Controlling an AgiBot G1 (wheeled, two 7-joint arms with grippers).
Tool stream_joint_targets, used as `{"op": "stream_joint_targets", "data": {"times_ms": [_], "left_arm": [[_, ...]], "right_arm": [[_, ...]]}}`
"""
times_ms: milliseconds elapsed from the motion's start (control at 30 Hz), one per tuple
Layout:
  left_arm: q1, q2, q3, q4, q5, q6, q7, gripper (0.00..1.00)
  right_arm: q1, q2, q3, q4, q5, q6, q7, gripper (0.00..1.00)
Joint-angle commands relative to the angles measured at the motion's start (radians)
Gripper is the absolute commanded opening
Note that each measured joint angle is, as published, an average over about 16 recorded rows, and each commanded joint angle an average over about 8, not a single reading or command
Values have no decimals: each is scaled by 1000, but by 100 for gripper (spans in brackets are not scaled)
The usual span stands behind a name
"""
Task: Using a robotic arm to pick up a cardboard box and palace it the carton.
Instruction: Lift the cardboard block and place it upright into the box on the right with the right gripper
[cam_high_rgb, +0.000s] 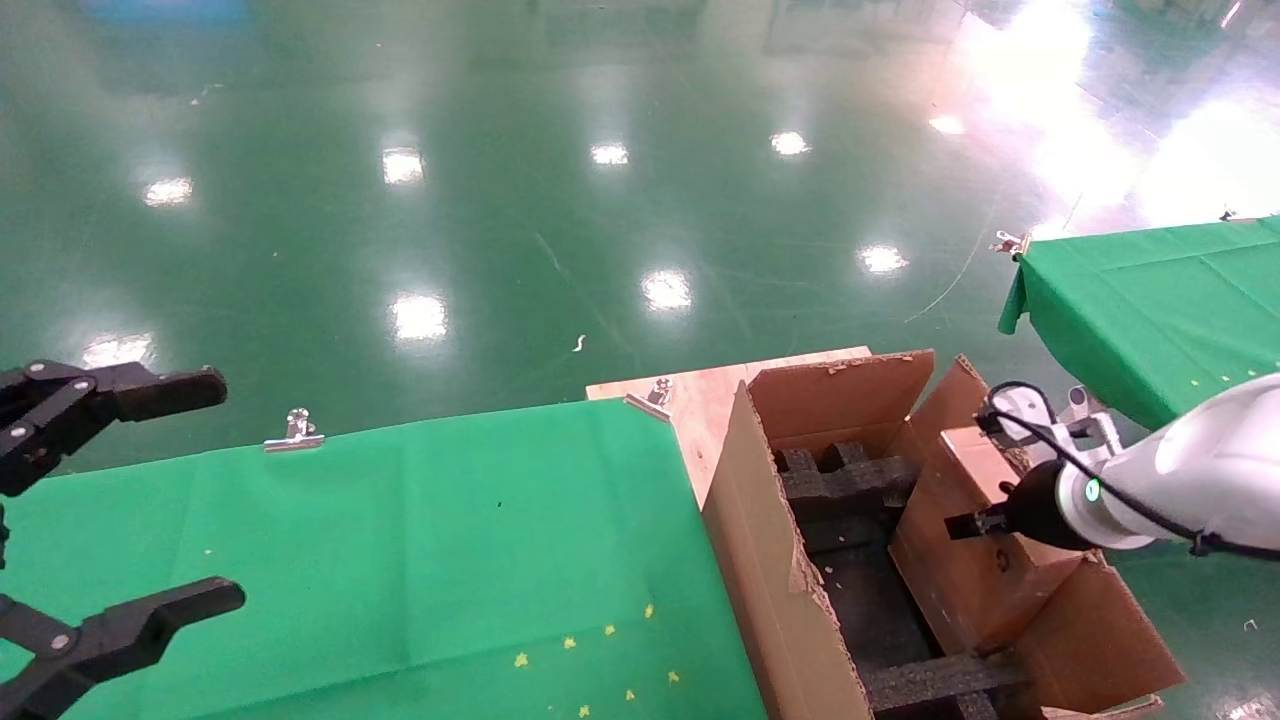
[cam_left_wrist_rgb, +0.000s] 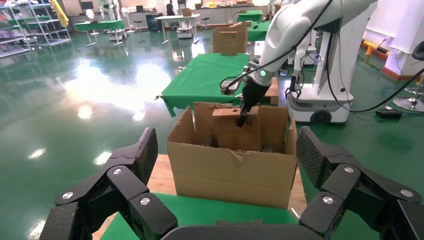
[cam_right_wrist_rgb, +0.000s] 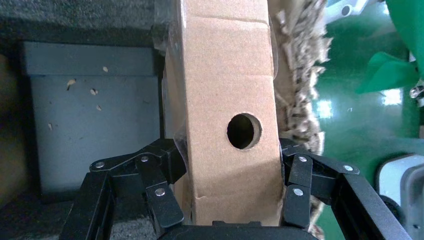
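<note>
The small cardboard box (cam_high_rgb: 960, 570) hangs high above the carton's dark bottom in the head view, so my right gripper stays closed on it now until it is lower.
The large carton (cam_high_rgb: 760, 560) stands open on the right end of the table, with black foam inserts (cam_high_rgb: 850, 480) inside. My right gripper (cam_high_rgb: 975, 522), on the white robotic arm (cam_high_rgb: 1200, 470), is shut on the small cardboard box (cam_high_rgb: 960, 570). It holds the box on edge inside the carton, against its right side. In the right wrist view the fingers (cam_right_wrist_rgb: 165, 185) clamp both faces of the box (cam_right_wrist_rgb: 225, 75) just below its round hole. The left wrist view shows the carton (cam_left_wrist_rgb: 230, 175), the box (cam_left_wrist_rgb: 227, 132) and the right arm (cam_left_wrist_rgb: 285, 30). My left gripper (cam_high_rgb: 190, 500) is open and empty at the far left.
A green cloth (cam_high_rgb: 400, 560) covers the table, held by metal clips (cam_high_rgb: 295, 432). A bare wooden board (cam_high_rgb: 700, 400) lies behind the carton. A second green-covered table (cam_high_rgb: 1150, 300) stands at the right. Glossy green floor (cam_high_rgb: 600, 200) lies beyond. The carton's flaps are ragged.
</note>
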Motion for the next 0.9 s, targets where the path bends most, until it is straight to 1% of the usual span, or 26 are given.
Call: {"op": "stream_joint_targets", "data": {"times_ms": [33,267,467,667,900], "left_arm": [[0,0,0,0,0,0,0,100],[0,0,0,0,0,0,0,100],[0,0,0,0,0,0,0,100],[0,0,0,0,0,0,0,100],[0,0,0,0,0,0,0,100]], "right_arm": [[-19,-4,-4,-1,-13,15,19,0],[-70,-25,-13,-22,-53,59,70,0],[-111,-55,-19,-68,-46,99,82,0],[-159,-98,-28,-157,-4,158,45,0],[-207,-151,-37,-282,79,217,-47,0]]}}
